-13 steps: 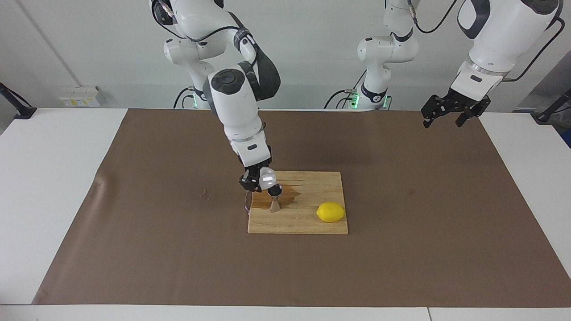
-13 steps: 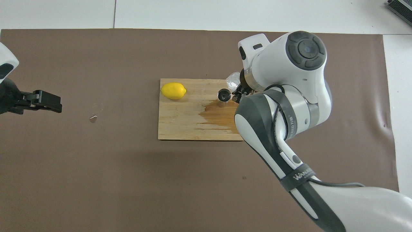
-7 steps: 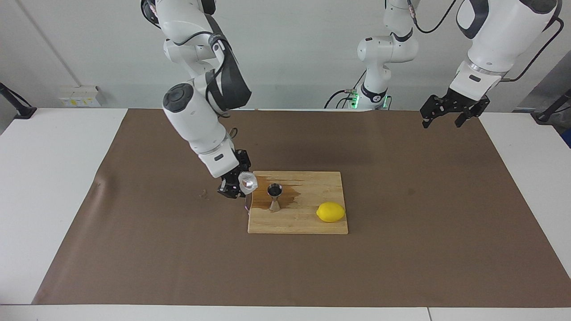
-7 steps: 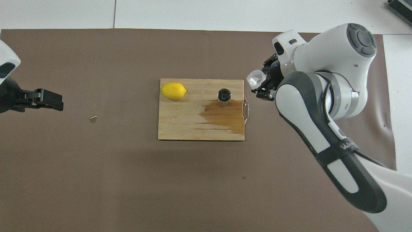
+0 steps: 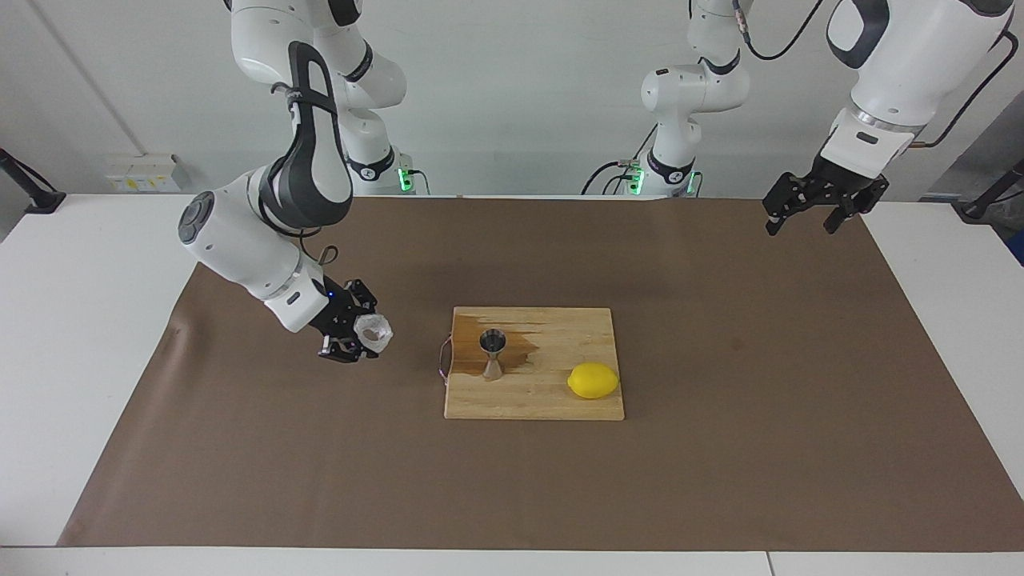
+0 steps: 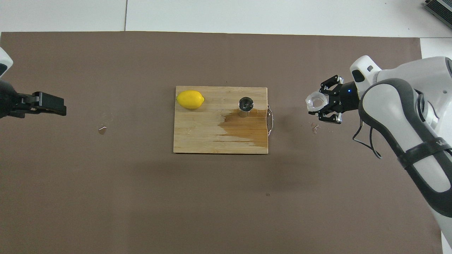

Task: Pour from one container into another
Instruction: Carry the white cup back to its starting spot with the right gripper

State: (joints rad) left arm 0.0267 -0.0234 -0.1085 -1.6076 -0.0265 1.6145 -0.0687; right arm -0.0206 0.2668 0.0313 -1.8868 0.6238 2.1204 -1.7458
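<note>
The clear cup (image 5: 374,330) hangs above the brown mat, off its wet spots, and would fall if released, so it is too early to open my right gripper. I should first lower the cup about 11 cm and move it about 7 cm back toward my base, over the wet spots.
My right gripper (image 5: 353,337) is shut on the small clear cup (image 5: 374,330), held a little above the brown mat, off the board toward the right arm's end. In the overhead view the cup (image 6: 315,101) shows its open mouth beside the gripper (image 6: 327,104). The steel jigger (image 5: 492,353) stands upright on the wooden cutting board (image 5: 560,402), at its end toward the right arm; it also shows in the overhead view (image 6: 245,106). My left gripper (image 5: 824,210) is open and empty, raised over the mat's side at the left arm's end, waiting.
A yellow lemon (image 5: 593,381) lies on the board at its left-arm end. A dark wet stain (image 6: 243,125) spreads over the board (image 6: 197,139) beside the jigger. Small wet spots (image 6: 314,128) mark the mat near the cup, but not under it. A metal handle (image 6: 270,120) sticks out of the board's end.
My right gripper has carried the cup away from above the jigger, off the board and out over the mat toward the right arm's end. The left gripper shifted only slightly.
</note>
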